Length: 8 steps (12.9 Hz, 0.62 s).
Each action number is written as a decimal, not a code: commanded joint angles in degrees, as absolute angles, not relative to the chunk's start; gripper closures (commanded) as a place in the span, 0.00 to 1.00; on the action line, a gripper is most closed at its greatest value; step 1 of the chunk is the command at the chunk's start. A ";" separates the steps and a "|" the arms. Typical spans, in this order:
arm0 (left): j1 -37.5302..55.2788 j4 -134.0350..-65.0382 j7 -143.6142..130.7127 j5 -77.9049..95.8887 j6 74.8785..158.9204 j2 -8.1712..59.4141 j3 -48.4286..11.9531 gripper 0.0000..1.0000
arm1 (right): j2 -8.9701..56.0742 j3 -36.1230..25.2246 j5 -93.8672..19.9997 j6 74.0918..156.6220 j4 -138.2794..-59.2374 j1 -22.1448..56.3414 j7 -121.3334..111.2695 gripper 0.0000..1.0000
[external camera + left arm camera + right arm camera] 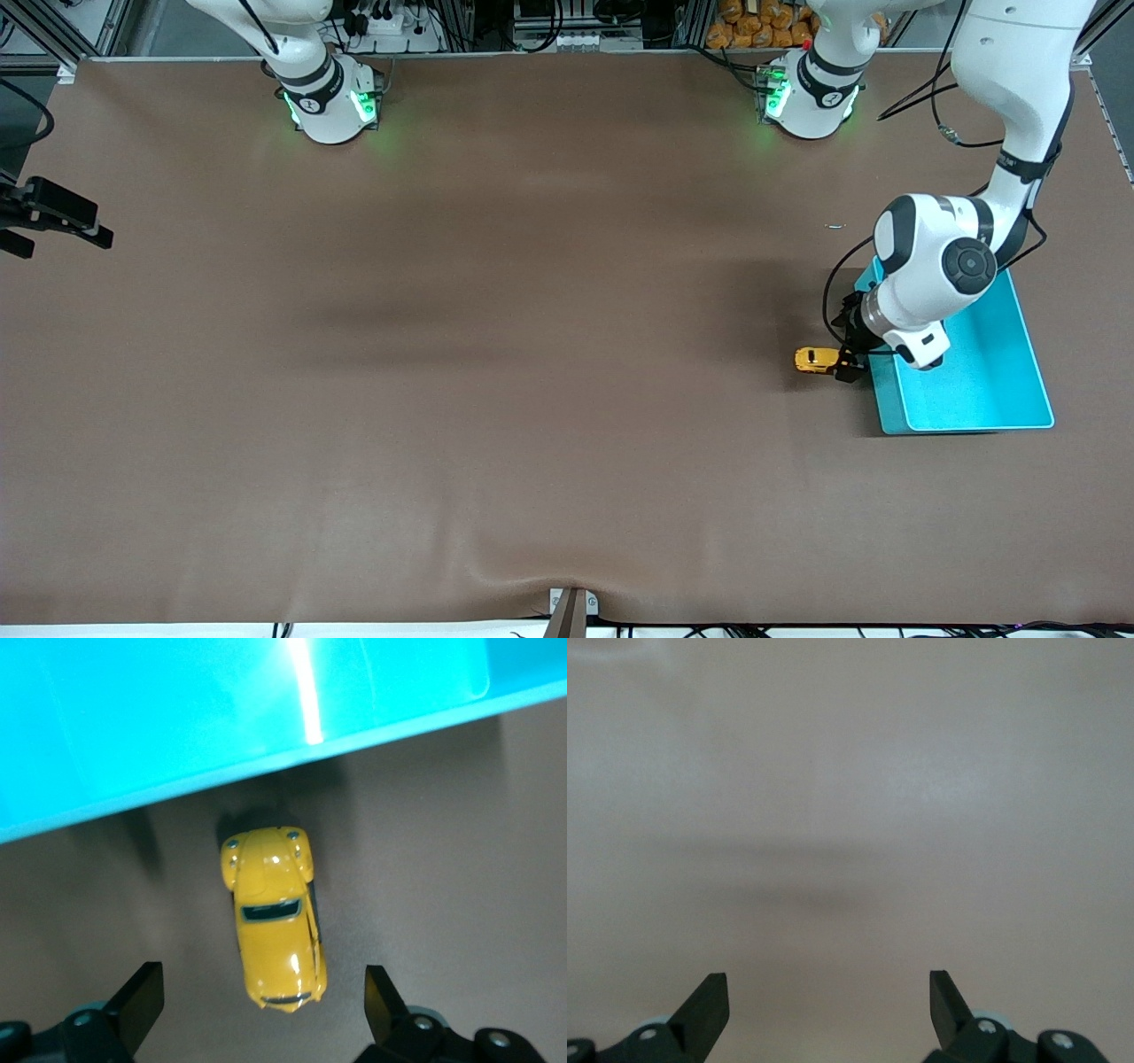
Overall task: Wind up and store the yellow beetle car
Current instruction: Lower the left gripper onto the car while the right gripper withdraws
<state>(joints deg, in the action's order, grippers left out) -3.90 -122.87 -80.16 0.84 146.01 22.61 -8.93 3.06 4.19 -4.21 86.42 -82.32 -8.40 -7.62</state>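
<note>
My left gripper's fingers are still too high over the car's rear end (285, 979), so it is too early to close; my left gripper should lower about 3 cm first, then close on the car.
The yellow beetle car (816, 359) stands on the brown table beside the teal bin (992, 381), on the bin's side toward the right arm's end. My left gripper (846, 361) is low over the car, open, not touching it. In the left wrist view the car (272, 917) lies lengthwise, one end between my left gripper's (261, 1001) open fingertips (142, 1001), the other end toward the bin's wall (177, 726). My right gripper (53, 217) waits at the right arm's end of the table; in the right wrist view it (828, 1001) is open and empty over bare table.
The teal bin's inside shows nothing in it; the left arm's wrist (930, 275) hangs over part of it. A small pale scrap (835, 226) lies on the table farther from the camera than the bin. The brown mat (496, 354) covers the table.
</note>
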 commanded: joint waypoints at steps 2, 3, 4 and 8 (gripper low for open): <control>-3.96 -119.71 -80.77 0.71 146.34 26.71 -8.26 0.00 | -6.32 4.66 -4.83 95.53 -97.72 -8.61 -6.24 0.00; -4.04 -119.79 -80.77 -0.60 146.60 27.33 -8.26 0.00 | -6.42 4.66 -4.83 95.54 -97.82 -8.61 -6.24 0.00; -3.96 -119.88 -80.86 -0.79 147.30 27.77 -8.26 0.00 | -6.50 4.66 -4.75 95.45 -97.82 -8.70 -6.24 0.00; -3.78 -119.97 -84.10 -2.28 148.54 28.30 -8.26 1.00 | -6.24 4.48 -4.31 95.19 -96.95 -9.05 -6.76 0.00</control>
